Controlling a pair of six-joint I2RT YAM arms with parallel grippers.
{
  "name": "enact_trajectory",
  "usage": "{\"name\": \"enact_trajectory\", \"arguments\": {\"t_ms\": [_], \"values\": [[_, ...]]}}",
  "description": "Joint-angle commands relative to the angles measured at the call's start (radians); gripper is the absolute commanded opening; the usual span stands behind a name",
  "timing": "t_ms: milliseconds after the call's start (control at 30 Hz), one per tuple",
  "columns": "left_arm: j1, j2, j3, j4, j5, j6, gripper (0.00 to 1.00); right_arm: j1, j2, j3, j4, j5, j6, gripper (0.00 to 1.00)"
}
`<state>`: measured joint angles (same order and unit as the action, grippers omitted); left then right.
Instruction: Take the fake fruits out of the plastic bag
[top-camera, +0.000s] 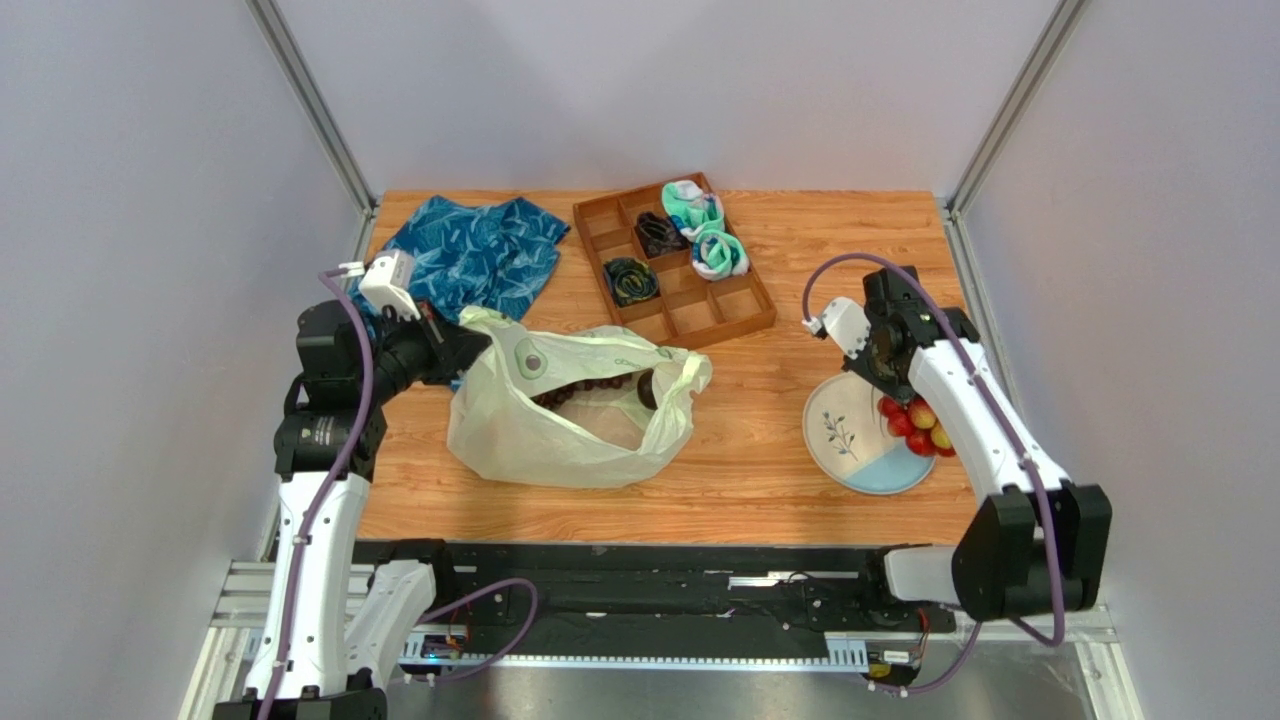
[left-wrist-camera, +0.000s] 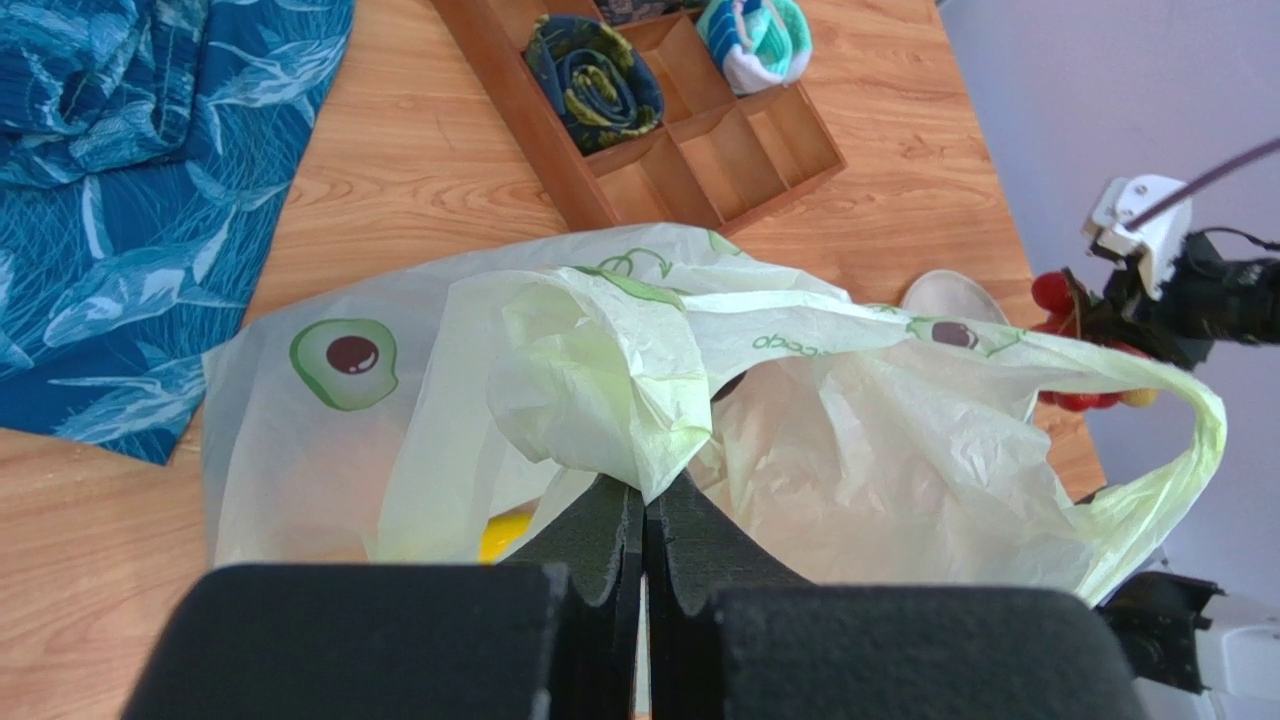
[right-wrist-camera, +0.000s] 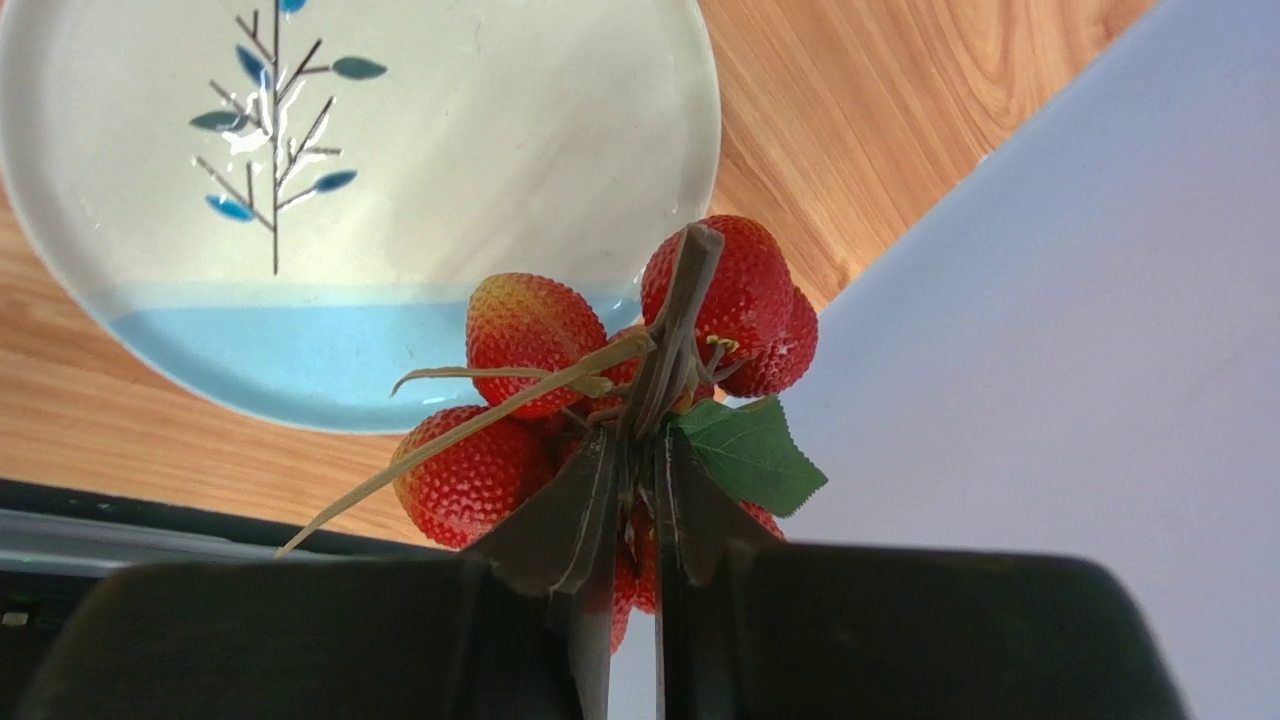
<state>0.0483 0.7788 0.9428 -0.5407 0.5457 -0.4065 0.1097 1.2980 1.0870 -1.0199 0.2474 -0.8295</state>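
Observation:
I will lower the fruit bunch about 5 cm and move it about 3 cm outward before my right gripper lets go of it, because its red fruits hang out past the plate's blue rim.
The pale yellowish plastic bag lies left of centre with its mouth open to the right. My left gripper is shut on a fold of the bag's rim. Inside the bag I see a dark purple grape bunch, a dark round fruit and something yellow. My right gripper is shut on the stem of a red fruit bunch with a green leaf. It holds the bunch over the near right edge of a white and blue plate.
A wooden compartment tray at the back holds teal-white rolled socks and dark patterned ones. A blue patterned cloth lies at the back left, beside my left arm. The table's right edge runs just past the plate.

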Motion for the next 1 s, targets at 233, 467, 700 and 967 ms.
{"name": "enact_trajectory", "arguments": {"t_ms": [233, 467, 700, 967], "values": [[0.001, 0.025, 0.039, -0.071, -0.015, 0.136, 0.00, 0.024, 0.225, 0.037, 0.204, -0.007, 0.032, 0.09], [0.002, 0.063, 0.040, -0.041, -0.001, 0.172, 0.00, 0.035, 0.196, 0.103, 0.052, -0.202, 0.110, 1.00], [0.004, 0.013, 0.013, -0.047, 0.023, 0.140, 0.00, 0.204, 0.270, 0.753, -0.197, -0.660, 0.280, 1.00], [0.027, -0.055, 0.007, -0.154, -0.006, 0.162, 0.00, 0.655, 0.510, 1.068, -0.141, -0.785, 0.280, 0.57]]}}
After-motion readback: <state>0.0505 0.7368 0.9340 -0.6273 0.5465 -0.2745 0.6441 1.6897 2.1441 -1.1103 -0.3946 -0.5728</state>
